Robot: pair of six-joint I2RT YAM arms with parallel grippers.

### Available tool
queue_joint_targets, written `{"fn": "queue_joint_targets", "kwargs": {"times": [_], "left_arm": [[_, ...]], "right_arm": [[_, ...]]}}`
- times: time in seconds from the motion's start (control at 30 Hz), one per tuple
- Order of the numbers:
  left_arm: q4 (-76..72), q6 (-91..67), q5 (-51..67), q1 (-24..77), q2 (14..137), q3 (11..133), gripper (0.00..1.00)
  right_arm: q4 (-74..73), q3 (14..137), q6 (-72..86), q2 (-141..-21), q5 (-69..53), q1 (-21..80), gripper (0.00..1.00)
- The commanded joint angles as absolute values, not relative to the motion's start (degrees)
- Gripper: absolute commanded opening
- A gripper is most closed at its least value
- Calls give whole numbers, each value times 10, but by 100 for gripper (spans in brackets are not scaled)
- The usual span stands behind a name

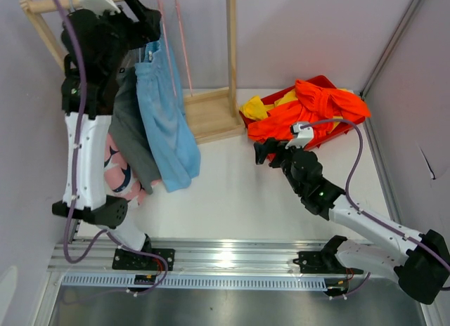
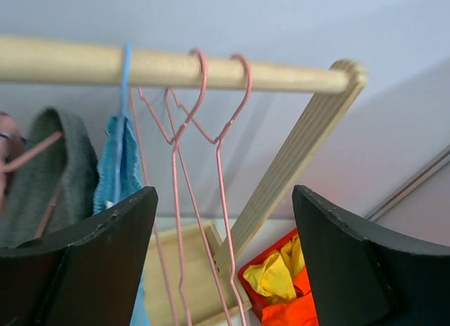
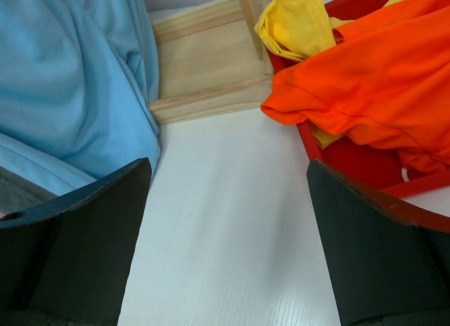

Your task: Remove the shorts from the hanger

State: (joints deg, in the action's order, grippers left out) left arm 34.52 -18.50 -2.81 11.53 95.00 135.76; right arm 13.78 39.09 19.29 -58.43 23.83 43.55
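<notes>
My left gripper should grab the blue hanger's near arm (image 2: 119, 138) below the hook next. The hook and the shorts then stay free, so the shorts can be removed.
Light blue shorts (image 1: 166, 122) hang from a blue hanger (image 2: 126, 69) on the wooden rod (image 2: 281, 76) of the rack. They also show in the left wrist view (image 2: 118, 164) and the right wrist view (image 3: 70, 80). My left gripper (image 1: 144, 17) is raised beside the rod, just left of the shorts' top. It is open and empty (image 2: 225, 263), with two empty pink hangers (image 2: 204, 129) seen between its jaws. My right gripper (image 1: 271, 152) is low over the table, right of the shorts' hem. It is open and empty (image 3: 228, 242).
A grey garment (image 1: 130, 136) and a pink patterned one (image 1: 116, 168) hang left of the shorts. The rack's wooden base (image 1: 211, 115) sits behind them. A red bin (image 1: 325, 81) with orange (image 1: 316, 112) and yellow clothes stands at the back right. Walls close in on both sides.
</notes>
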Motion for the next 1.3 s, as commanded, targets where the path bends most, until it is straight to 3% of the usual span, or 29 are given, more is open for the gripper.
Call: {"fn": "queue_joint_targets", "kwargs": {"times": [0.0, 0.2, 0.27, 0.83, 0.93, 1.13, 1.2, 1.27], "left_arm": [[360, -147, -61, 97, 906, 1349, 85], [353, -167, -47, 58, 887, 1291, 85], [352, -163, -45, 57, 890, 1285, 81], [371, -160, -26, 48, 1004, 1333, 76], [374, -163, -26, 49, 1014, 1333, 62], [372, -161, -38, 49, 1013, 1338, 25], [375, -160, -38, 49, 1014, 1349, 2], [382, -160, -33, 49, 1018, 1358, 0]], "right_arm": [[139, 385, 187, -563, 265, 446, 99], [106, 384, 184, -532, 285, 462, 99], [94, 381, 182, -521, 294, 467, 99], [44, 359, 193, -465, 318, 478, 100], [45, 356, 195, -463, 319, 478, 99], [51, 347, 200, -473, 316, 478, 100], [54, 345, 202, -474, 316, 478, 100], [59, 343, 201, -475, 314, 479, 99]]}}
